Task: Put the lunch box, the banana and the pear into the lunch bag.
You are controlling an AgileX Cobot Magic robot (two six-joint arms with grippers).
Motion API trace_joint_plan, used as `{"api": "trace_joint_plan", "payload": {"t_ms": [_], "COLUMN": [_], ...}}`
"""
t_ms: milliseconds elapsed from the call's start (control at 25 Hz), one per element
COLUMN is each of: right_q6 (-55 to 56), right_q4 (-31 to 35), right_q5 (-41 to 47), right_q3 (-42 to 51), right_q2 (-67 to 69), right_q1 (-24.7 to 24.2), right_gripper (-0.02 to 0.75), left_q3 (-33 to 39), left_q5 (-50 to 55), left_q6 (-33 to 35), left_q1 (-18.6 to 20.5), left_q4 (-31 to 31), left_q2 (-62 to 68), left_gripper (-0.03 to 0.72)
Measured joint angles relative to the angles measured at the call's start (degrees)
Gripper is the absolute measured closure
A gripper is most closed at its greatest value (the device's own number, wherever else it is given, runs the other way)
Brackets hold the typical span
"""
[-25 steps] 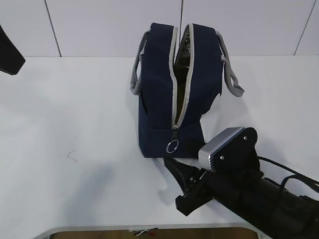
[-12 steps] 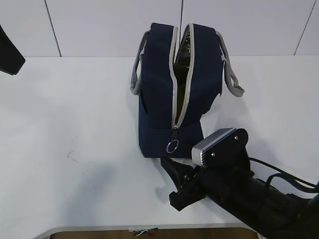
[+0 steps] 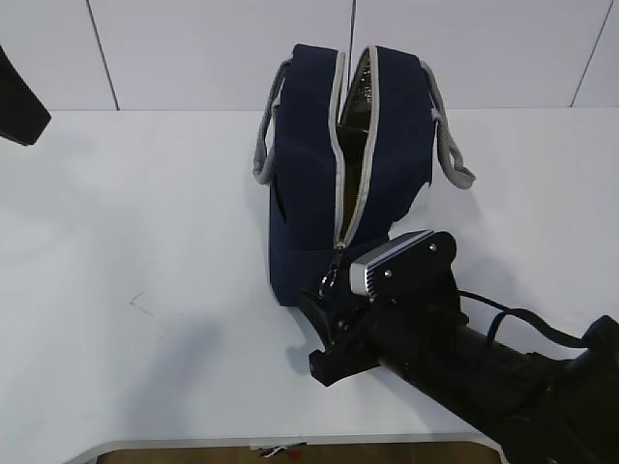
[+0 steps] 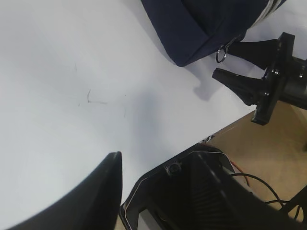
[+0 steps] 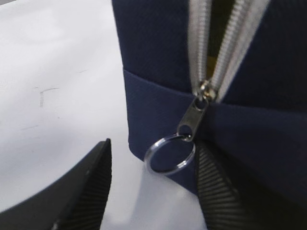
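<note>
The right gripper pinches the zipper by its metal ring pull (image 3: 329, 280) next, to zip the loaded lunch bag (image 3: 305, 174) closed.
The navy lunch bag (image 3: 309, 193) stands upright mid-table, its grey zipper parted along the top and down the near end. Its ring pull (image 3: 331, 280) hangs low on that end. My right gripper (image 3: 317, 290) is open at the foot of the bag. In the right wrist view the ring pull (image 5: 170, 154) hangs between its two fingers, close to the right finger (image 5: 216, 191). A yellowish sliver shows through the zipper gap; what it is I cannot tell. The lunch box, banana and pear are hidden. One left finger (image 4: 100, 191) hovers over bare table, holding nothing.
Grey webbing handles (image 3: 450, 155) droop on both sides of the bag. A faint scuff (image 3: 140, 304) marks the white table (image 3: 145, 213) left of it. The table's front edge (image 3: 193, 447) runs just below my right arm. A dark part of the left arm (image 3: 17, 101) is at the far left.
My right gripper has slid up and left towards the bag's near end, and its fingers now straddle the ring pull. The bag and the left arm have not moved.
</note>
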Motion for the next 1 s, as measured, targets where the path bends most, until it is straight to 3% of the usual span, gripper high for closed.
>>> {"api": "trace_joint_plan", "payload": {"t_ms": [320,720,1000], "right_q6": [1.4,1.4,1.4], "right_q4": [4.2,4.3,4.4], "right_q5": [4.1,4.4,4.5], "right_q3": [0.0,0.0,0.0], "right_q2": [0.1,0.1,0.1], "right_q1": [0.0,0.0,0.0], "right_gripper": [0.292,0.293,0.377], "left_q3": [0.0,0.0,0.0], "left_q5": [0.0,0.0,0.0], "left_q6": [0.0,0.0,0.0], "left_q1": [0.0,0.0,0.0], "left_q4": [0.0,0.0,0.0], "left_q2": [0.0,0.0,0.0], "left_gripper": [0.33,0.335,0.347]}}
